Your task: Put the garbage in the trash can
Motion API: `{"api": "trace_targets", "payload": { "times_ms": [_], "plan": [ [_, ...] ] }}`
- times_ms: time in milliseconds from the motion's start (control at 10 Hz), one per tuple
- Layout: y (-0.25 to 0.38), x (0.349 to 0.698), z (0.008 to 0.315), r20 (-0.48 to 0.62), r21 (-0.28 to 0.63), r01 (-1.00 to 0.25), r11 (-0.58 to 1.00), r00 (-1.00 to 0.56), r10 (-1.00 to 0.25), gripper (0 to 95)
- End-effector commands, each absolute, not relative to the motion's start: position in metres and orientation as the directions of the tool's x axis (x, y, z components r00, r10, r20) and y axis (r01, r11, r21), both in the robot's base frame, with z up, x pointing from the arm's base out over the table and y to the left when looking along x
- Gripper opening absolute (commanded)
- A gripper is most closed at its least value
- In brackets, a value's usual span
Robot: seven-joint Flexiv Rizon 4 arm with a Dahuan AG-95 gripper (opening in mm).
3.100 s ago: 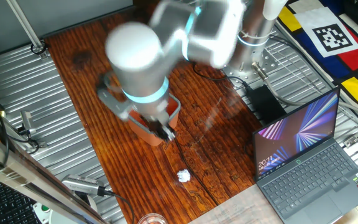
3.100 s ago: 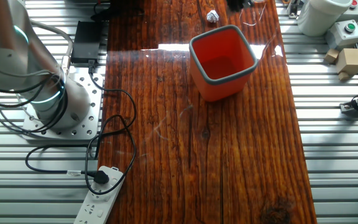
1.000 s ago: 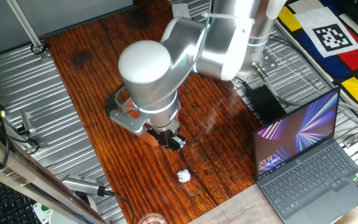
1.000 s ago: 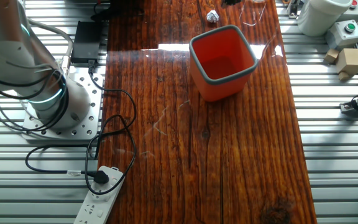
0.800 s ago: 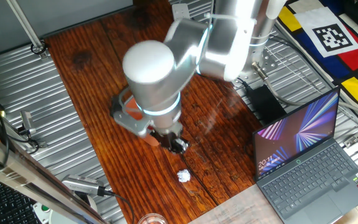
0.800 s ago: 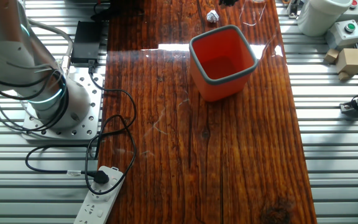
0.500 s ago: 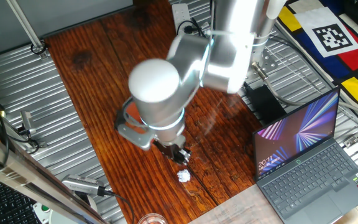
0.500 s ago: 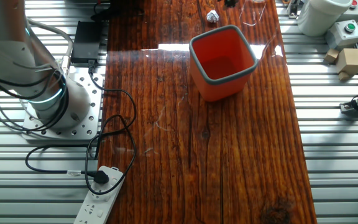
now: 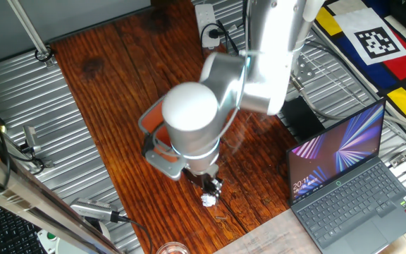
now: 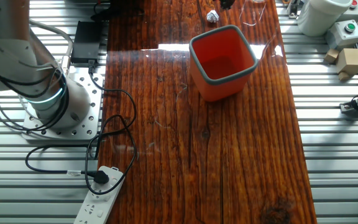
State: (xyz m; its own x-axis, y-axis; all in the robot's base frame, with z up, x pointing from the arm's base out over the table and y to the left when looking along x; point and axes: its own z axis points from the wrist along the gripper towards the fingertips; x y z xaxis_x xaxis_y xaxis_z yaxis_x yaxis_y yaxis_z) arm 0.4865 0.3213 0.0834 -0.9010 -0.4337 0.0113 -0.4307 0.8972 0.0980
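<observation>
I should grab the garbage by its crumpled white body next. Then I can drop it in the trash can.
The garbage, a small white crumpled paper wad, lies on the wooden table near its front edge. It also shows in the other fixed view, beyond the trash can. The trash can is a squarish orange pot, upright and empty. In one fixed view the arm hides most of it, and only orange patches show. My gripper points down just above the wad, with its dark fingers slightly apart and nothing between them. In the other fixed view only its tip shows at the top edge.
An open laptop stands at the table's right. A clear glass sits at the front edge. A power strip and black cables lie beside the arm's base. A white cup and control boxes stand on the metal side.
The arm has swung from over the trash can toward the front of the table and lowered. The gripper now sits just above the wad. The wad and trash can have not moved.
</observation>
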Motion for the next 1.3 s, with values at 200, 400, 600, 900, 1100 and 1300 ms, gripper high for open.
{"api": "trace_targets", "payload": {
  "times_ms": [200,400,600,900,1100,1300],
  "plan": [
    [0.325,0.484,0.066,-0.008,0.091,-0.428,0.899,-0.903,-0.429,57.0],
    [0.329,0.482,0.056,-0.009,0.09,-0.425,0.901,-0.905,-0.426,57.0],
    [0.334,0.48,0.053,-0.004,0.089,-0.414,0.906,-0.91,-0.415,57.0],
    [0.335,0.48,0.053,-0.013,0.093,-0.417,0.904,-0.908,-0.418,57.0],
    [0.335,0.48,0.053,-0.005,0.119,-0.428,0.896,-0.902,-0.431,57.0],
    [0.335,0.48,0.053,0.003,0.125,-0.435,0.892,-0.899,-0.439,57.0]
  ]
}}
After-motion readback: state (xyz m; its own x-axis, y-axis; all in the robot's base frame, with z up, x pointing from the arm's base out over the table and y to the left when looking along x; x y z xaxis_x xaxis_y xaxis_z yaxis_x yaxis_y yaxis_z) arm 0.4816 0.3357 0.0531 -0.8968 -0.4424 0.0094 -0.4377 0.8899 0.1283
